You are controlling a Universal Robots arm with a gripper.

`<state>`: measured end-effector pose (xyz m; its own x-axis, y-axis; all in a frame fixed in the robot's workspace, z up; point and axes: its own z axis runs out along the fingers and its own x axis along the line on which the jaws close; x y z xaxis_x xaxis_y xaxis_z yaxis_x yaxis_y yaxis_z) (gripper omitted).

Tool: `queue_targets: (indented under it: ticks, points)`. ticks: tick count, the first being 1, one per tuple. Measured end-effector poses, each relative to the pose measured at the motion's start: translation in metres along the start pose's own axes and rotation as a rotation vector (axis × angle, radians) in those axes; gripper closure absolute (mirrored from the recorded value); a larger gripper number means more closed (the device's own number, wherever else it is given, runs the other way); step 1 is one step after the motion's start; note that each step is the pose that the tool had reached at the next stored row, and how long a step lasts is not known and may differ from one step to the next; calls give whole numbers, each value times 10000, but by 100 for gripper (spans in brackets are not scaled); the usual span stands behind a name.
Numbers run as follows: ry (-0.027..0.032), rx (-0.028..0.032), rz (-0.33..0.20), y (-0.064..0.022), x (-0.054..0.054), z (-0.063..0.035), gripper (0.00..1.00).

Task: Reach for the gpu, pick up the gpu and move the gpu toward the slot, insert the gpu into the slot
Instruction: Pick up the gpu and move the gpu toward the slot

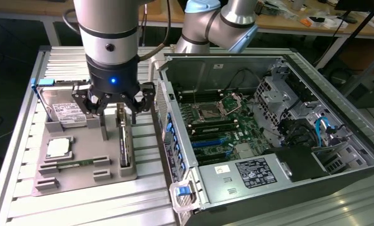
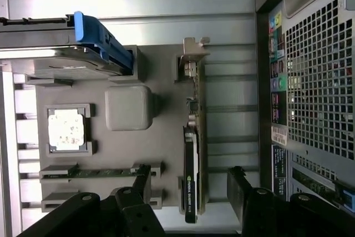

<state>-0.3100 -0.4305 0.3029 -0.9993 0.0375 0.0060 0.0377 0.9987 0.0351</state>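
The gripper will next grab the GPU by the flat sides of its black shroud (image 2: 190, 178) to pick it up, because bare components and a bent bracket crowd the GPU's far end.
The gpu (image 1: 124, 143) stands on edge in a holder of the grey fixture tray (image 1: 80, 181), seen as a slim dark card. In the wrist view the gpu (image 2: 192, 154) runs lengthwise, with its silvery bracket (image 2: 191, 54) at the far end. My gripper (image 1: 117, 113) hangs over the card, open. Its black fingers (image 2: 140, 184) stand wide on either side of the card, and the gripper (image 2: 189, 175) touches nothing. The blue slot (image 1: 207, 141) lies on the green motherboard inside the open computer case, on the exterior view's right.
The tray also carries a hard drive (image 1: 64, 112) with a blue handle (image 2: 97, 37), a square processor chip (image 2: 66, 129) and a memory stick (image 2: 94, 171). The case's perforated wall (image 2: 316, 81) rises close beside the tray. A power supply (image 1: 253, 172) sits at the case's near end.
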Motion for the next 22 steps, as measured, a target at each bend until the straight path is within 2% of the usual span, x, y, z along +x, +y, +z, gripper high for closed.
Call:
queue_targets:
  ticks: [15,22]
  points:
    - [-1,1,24,-126,-9,269,34]
    - [-1,0,39,-127,-115,402,34]
